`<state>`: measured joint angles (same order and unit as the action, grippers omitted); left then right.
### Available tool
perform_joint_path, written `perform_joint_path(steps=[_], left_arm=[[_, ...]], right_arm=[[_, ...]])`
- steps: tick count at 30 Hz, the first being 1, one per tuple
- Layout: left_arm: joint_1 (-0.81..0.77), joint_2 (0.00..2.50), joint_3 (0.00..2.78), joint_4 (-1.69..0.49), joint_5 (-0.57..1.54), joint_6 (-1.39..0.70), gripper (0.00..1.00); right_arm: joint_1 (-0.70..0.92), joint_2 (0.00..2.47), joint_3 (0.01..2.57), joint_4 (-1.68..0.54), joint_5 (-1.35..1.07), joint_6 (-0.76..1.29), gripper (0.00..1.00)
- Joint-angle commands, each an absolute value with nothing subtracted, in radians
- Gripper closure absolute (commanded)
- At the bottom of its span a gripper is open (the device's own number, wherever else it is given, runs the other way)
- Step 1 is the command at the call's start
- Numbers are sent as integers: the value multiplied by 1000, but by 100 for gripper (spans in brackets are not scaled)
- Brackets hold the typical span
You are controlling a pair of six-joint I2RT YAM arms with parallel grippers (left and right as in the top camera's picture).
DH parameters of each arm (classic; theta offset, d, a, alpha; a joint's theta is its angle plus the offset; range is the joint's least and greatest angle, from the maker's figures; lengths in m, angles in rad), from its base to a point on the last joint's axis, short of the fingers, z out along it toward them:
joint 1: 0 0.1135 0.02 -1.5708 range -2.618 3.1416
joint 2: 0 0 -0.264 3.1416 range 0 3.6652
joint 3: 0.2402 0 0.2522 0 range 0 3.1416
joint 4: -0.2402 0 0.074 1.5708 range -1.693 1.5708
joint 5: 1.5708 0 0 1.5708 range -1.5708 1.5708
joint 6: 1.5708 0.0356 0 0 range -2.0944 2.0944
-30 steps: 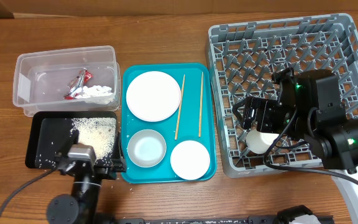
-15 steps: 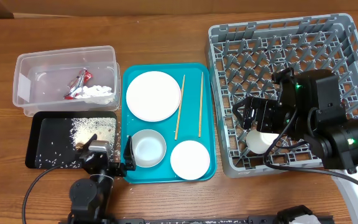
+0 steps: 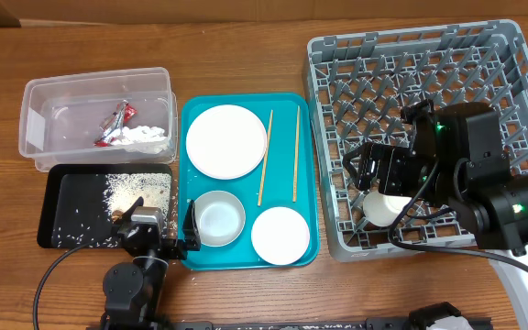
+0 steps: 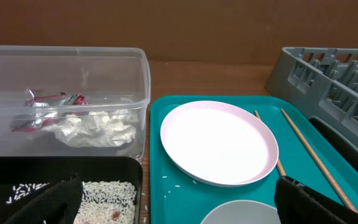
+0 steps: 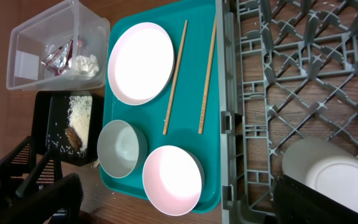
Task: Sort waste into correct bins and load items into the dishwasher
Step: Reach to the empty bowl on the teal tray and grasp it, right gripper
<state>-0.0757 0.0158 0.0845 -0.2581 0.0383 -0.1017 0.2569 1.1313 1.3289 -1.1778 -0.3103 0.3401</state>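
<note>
I should next pinch the white bowl's rim facing the chopsticks with my right gripper, so its base stays free to load tipped into the dish rack (image 3: 429, 73).
The clear tub (image 3: 97, 112) holds the red-and-silver wrapper (image 3: 115, 124) and white tissue scraps (image 3: 145, 135). The black tray (image 3: 71, 203) holds rice grains (image 3: 140, 190) and a brown lump (image 4: 114, 215). On the teal tray (image 3: 246, 108) lie a white plate (image 3: 225, 140), two chopsticks (image 3: 264, 158), a white bowl (image 3: 216, 218) and a pink bowl (image 3: 280, 235). My left gripper (image 3: 159, 236) is open and empty, low between the black tray and the white bowl. My right gripper (image 3: 367, 174) is open over the grey dish rack (image 3: 429, 73). A white cup (image 3: 381, 207) lies in the rack beside one finger.
A few loose rice grains lie on the teal tray (image 4: 166, 177) near the plate. The rack's front left wall (image 5: 225, 118) stands close against the teal tray. Bare wooden table runs along the back and front edges.
My left gripper has moved down near the black tray's right edge, then stopped. The right arm has not moved.
</note>
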Motion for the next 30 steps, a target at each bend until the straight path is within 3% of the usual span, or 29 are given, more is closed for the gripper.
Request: perform_joint_path(steps=[1,8,12,17,21,23,26,30], left_arm=[[-66,5,77,-253,44,-112,0],[-66,5,77,-253,44,-112,0],[-66,5,77,-253,44,-112,0],[-66,5,77,-253,44,-112,0],[-66,5,77,-253,44,-112,0],[-66,5,77,-253,44,-112,0],[-66,5,77,-253,44,-112,0],[-66,5,77,-253,44,-112,0]], right_arm=[[261,1124,1348,-1172,-316,340,0],[261,1124,1348,-1145,-324,371,0],[286,1142,1348,-1089,-474,423,1],[516,1261,1339,-1095,-393,455,1],[695,1406,1335,-1086,-203,554,18],[749,1478,1335,-1050,-170,562,23],[794,1576,1335,-955,-168,576,38],[823,1708,1335,-830,-182,626,44]])
